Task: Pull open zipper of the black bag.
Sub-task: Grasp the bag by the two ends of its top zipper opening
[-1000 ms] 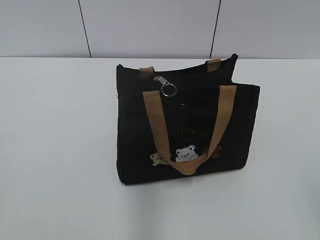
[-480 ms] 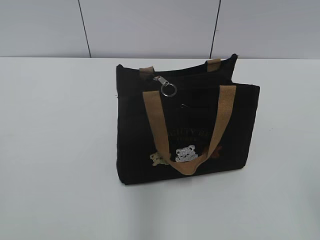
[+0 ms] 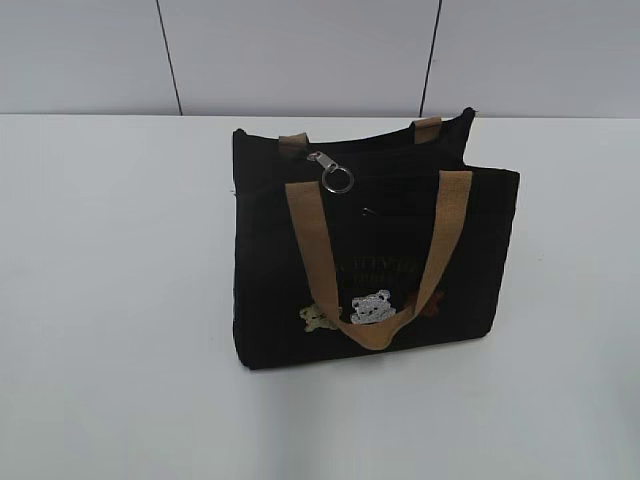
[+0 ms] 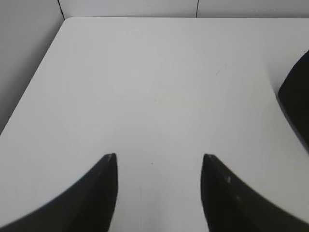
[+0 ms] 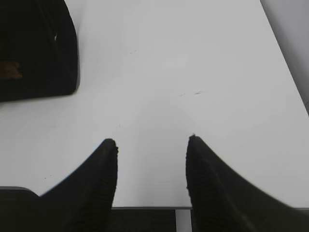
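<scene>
Next, my left gripper grips the bag by its top corner (image 3: 242,145) beside the zipper pull to hold it steady while the black bag's zipper (image 3: 322,160) opens.
The black bag (image 3: 370,255) stands upright in the middle of the white table (image 3: 120,300), tan handles draped over its front. Its zipper runs along the top edge, and the silver pull with a round ring (image 3: 335,172) lies near the bag's left end. Neither arm shows in the exterior view. In the left wrist view my left gripper (image 4: 159,157) is open over bare table, with the black bag (image 4: 297,101) at the right edge. My right gripper (image 5: 152,140) is open near the table's front edge, the black bag (image 5: 36,48) far to its upper left.
A pale panelled wall (image 3: 300,55) rises behind the table. The table's left edge (image 4: 29,92) shows in the left wrist view, and its right edge (image 5: 285,53) in the right wrist view. A dark frame (image 5: 145,220) lies below the front edge.
</scene>
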